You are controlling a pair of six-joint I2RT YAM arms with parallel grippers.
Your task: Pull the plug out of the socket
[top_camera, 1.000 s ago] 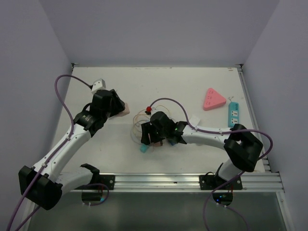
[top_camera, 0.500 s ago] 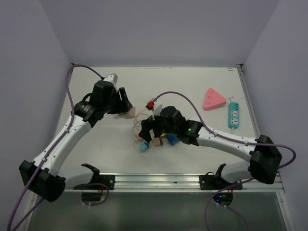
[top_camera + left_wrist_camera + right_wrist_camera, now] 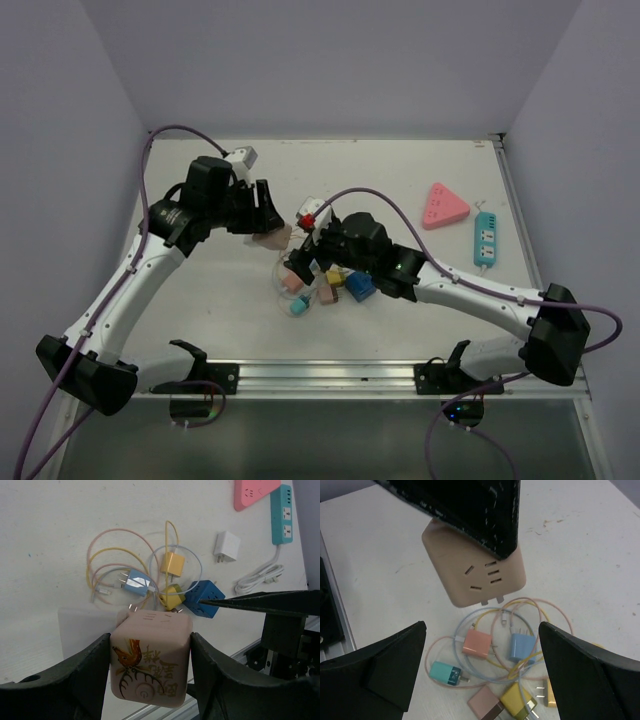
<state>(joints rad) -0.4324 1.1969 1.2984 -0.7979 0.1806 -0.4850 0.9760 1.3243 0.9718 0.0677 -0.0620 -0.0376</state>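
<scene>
I need to grab the socket next with my right gripper by the opposite sides on either side of its empty-hole side (image 3: 275,237) (image 3: 479,575). My left gripper is then free to pull the plug off.
My left gripper (image 3: 150,656) is shut on the socket (image 3: 150,660), a pink cube with a deer picture, and holds it above the table. From the right wrist view the socket (image 3: 480,577) shows a face with empty holes and two prongs underneath; no plug sits in the faces I can see. My right gripper (image 3: 481,630) is open wide just below the socket, over a tangle of loose plugs and thin cables: an orange one (image 3: 477,643), a light blue one (image 3: 521,647), a teal one (image 3: 445,672). In the top view the socket (image 3: 272,238) hangs left of the right gripper (image 3: 308,262).
A blue cube adaptor (image 3: 204,598) and yellow plugs (image 3: 172,565) lie in the same pile. A white charger (image 3: 226,546), a pink triangular power strip (image 3: 443,206) and a teal power strip (image 3: 486,238) lie at the right. The metal rail (image 3: 380,375) runs along the near edge.
My right gripper has opened wide and drawn back over the plug pile. My left arm has carried the socket right, toward the middle of the table.
</scene>
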